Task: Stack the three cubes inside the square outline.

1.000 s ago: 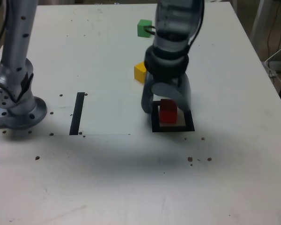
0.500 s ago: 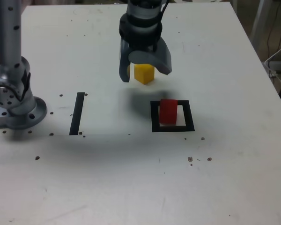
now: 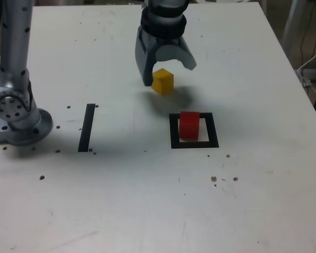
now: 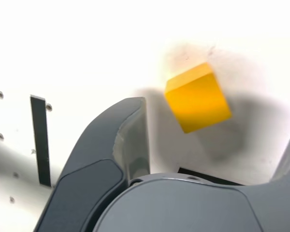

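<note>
My fingers are above and short of the yellow cube, over its shadow, and would miss; they should move about 3 cm toward the cube and lower about 2 cm first, then close on it.
The red cube (image 3: 189,125) stands inside the square outline (image 3: 195,144), apart from the arm. Farther back, the yellow cube (image 3: 163,81) rests on the white table, turned corner-on. My gripper (image 3: 168,74) hangs open above and just short of it, neither finger touching. In the wrist view the yellow cube (image 4: 197,96) lies between the wide-spread fingers (image 4: 118,140) of the gripper (image 4: 215,121), nearer one side. The green cube is hidden behind the arm in the exterior view and is out of the wrist view.
A straight black tape strip (image 3: 87,127) lies at the exterior view's left, also seen as the strip (image 4: 40,140) from the wrist. The arm's grey base (image 3: 18,124) stands at the far left. Small dark specks dot the table (image 3: 147,200).
The gripper let go of the red cube in the outline, rose, moved back toward the yellow cube with its jaws spread wider, and now sits slightly lower, still short of it.
</note>
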### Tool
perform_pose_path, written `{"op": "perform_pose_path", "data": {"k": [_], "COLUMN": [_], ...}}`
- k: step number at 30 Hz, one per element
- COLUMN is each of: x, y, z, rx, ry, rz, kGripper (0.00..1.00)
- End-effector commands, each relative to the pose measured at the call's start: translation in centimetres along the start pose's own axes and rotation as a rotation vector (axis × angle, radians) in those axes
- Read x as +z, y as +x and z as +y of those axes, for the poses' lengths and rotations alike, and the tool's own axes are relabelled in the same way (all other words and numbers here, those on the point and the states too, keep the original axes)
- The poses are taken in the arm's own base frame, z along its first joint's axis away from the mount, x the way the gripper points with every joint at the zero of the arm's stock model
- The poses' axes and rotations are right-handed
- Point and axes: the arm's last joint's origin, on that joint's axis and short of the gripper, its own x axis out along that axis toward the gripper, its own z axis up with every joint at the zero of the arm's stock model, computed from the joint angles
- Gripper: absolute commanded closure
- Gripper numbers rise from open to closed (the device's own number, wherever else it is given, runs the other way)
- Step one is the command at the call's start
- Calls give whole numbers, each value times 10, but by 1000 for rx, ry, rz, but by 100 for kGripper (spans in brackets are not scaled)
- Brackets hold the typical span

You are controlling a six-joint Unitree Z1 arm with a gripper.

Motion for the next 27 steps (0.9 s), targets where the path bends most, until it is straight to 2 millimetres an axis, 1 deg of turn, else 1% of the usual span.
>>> {"op": "perform_pose_path", "data": {"k": [1, 4, 10, 13, 15, 17, 18, 19, 20, 21, 23, 25, 27], "x": [4, 9, 23, 29, 32, 34, 36, 36, 37, 38, 39, 40, 41], "y": [7, 14, 22, 25, 25, 25, 25, 25, 25, 25, 25, 24, 24], "z": [5, 11, 16, 18, 19, 21, 22, 23, 24, 24, 25, 25, 25], "rx": [-9, -25, -46, -54, -56, -57, -59, -59, -59, -59, -60, -63, -69], "ry": [-15, -34, -35, -32, -33, -34, -34, -34, -31, -27, -15, 0, 12], "rz": [28, 59, 83, 97, 107, 116, 122, 123, 123, 120, 110, 96, 88], "kGripper": [1, 1, 2, 6, 10, 18, 26, 31, 42, 50, 63, 71, 72]}}
